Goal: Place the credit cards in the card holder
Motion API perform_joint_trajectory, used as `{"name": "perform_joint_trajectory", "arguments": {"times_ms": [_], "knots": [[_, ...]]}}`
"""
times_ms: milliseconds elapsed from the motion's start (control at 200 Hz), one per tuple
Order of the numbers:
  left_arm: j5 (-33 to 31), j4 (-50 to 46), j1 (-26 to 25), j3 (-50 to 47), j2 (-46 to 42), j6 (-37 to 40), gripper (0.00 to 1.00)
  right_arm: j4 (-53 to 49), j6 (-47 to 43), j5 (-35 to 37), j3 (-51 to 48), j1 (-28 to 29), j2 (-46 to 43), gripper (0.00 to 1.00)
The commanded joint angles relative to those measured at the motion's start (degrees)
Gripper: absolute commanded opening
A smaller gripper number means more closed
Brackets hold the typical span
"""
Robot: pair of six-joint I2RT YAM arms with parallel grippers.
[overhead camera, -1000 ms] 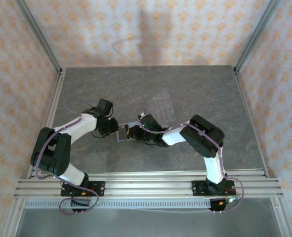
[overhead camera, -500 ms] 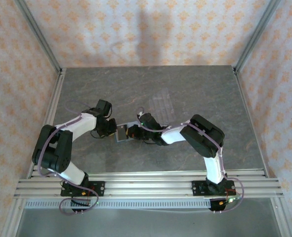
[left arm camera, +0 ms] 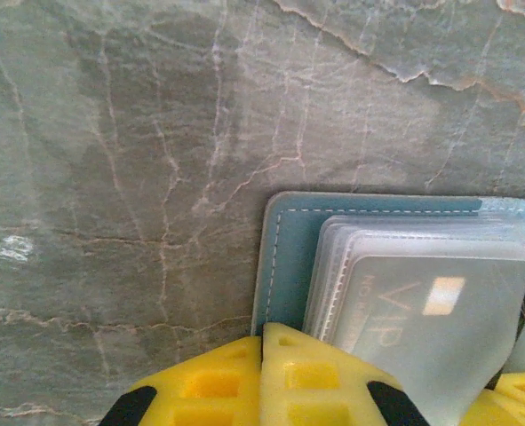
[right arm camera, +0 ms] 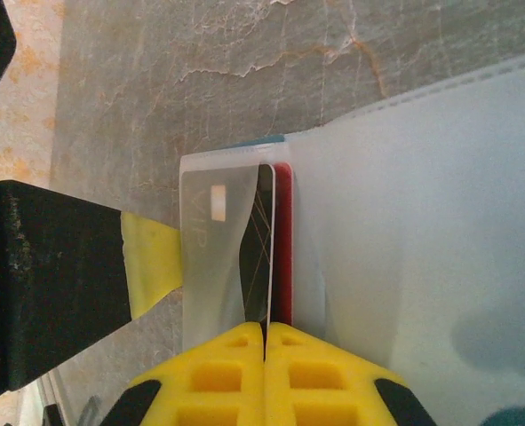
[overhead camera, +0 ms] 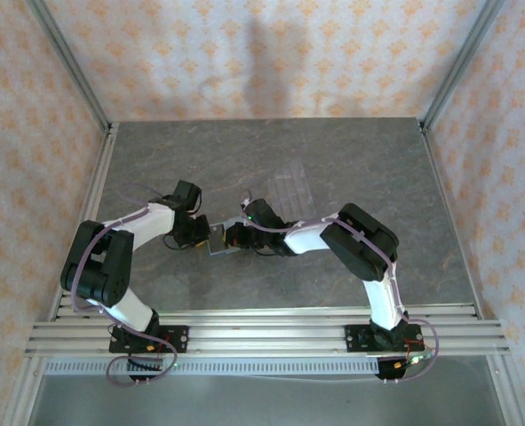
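The VIP credit card's edge is lined up beside the red card. The VIP credit card would remain among the sleeves, so it is time for my right gripper to open.
The teal card holder (left arm camera: 287, 257) (overhead camera: 216, 248) lies open on the table between both arms, its clear sleeves fanned out. A pale credit card (left arm camera: 440, 324) marked VIP sits inside one sleeve (right arm camera: 210, 226). My left gripper (left arm camera: 263, 327) is shut on the holder's near edge (overhead camera: 202, 233). From the opposite side, my right gripper (right arm camera: 265, 327) is shut on the dark edge of the credit card (right arm camera: 282, 231), which lies among the sleeves. In the top view the right gripper (overhead camera: 231, 238) is right against the holder.
A clear slotted plastic rack (overhead camera: 290, 186) stands behind the right arm, towards the middle of the grey marble table (overhead camera: 351, 151). A large clear sleeve flap (right arm camera: 422, 222) spreads to the right of the credit card. Metal rails (overhead camera: 262, 324) run along the near edge.
The left gripper has closed on the holder's edge. Both grippers and the holder have shifted slightly left, and the right gripper has pushed in closer to the holder.
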Motion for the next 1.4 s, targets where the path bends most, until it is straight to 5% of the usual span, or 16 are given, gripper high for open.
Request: {"name": "perform_joint_trajectory", "arguments": {"times_ms": [0, 190, 390, 565, 831, 1396], "knots": [[-0.81, 1.91, -0.04, -2.11, 2.54, 0.0, 0.0, -2.33, -2.32, -1.31, 2.32, 1.08, 1.79, 0.0], [-0.76, 2.13, -0.25, -2.4, 2.45, -0.09, 0.0, -3.36, -3.24, -0.59, 2.02, 1.44, 0.12, 0.07], [-0.93, 2.56, -0.23, -3.24, 1.92, -0.14, 0.0, -16.54, -9.2, 7.76, 2.01, 1.35, -10.12, 0.3], [-0.42, 3.68, -0.23, -3.83, 1.79, -0.67, 0.0, -27.73, -13.85, 14.99, 3.93, 1.52, -15.52, 0.39], [-0.3, 3.21, -0.32, -3.82, 0.88, -0.19, 0.0, -39.9, -21.58, 26.39, 10.85, 3.06, -11.56, 0.56], [-0.04, 3.49, -0.39, -3.91, 0.87, -0.17, 0.0, -49.7, -23.7, 46.68, 17.96, 7.4, -0.55, 0.6]]}}
